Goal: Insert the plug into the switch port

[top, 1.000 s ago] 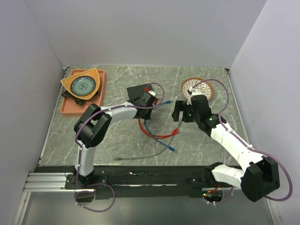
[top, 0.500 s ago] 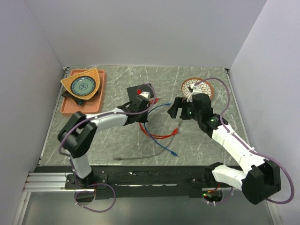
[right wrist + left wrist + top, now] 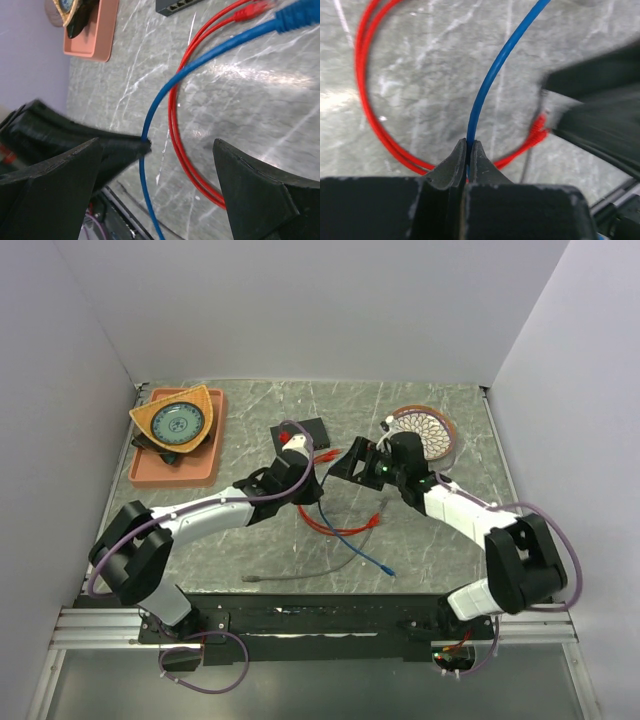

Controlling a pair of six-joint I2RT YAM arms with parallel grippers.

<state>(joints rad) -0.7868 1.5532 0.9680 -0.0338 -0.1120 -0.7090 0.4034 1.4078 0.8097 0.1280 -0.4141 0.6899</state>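
The fingers stop short of the blue cable, which passes beyond them, so closing my right gripper now would miss it. The gripper moves toward the cable first.
My left gripper [image 3: 468,149] is shut on a blue cable [image 3: 492,75] partway along its length, a little above the marble table. In the right wrist view that cable [image 3: 165,95] runs up to a blue plug [image 3: 300,15] beside a red plug [image 3: 252,10]. The black switch box [image 3: 305,430] lies behind; its edge with a row of ports [image 3: 177,5] shows at the top. My right gripper [image 3: 157,145] hangs open over the blue and red cables, holding nothing. From above, the left gripper [image 3: 308,483] and right gripper [image 3: 347,462] are close together.
A red cable [image 3: 335,530] loops on the table beneath both grippers. A grey cable [image 3: 300,575] lies near the front. An orange tray [image 3: 170,468] carrying an orange dish [image 3: 175,418] sits back left, and a patterned bowl [image 3: 425,430] back right.
The left gripper has lifted up from the table near the switch box, dragging the blue cable. The right gripper has swung left to the table's middle, staying open.
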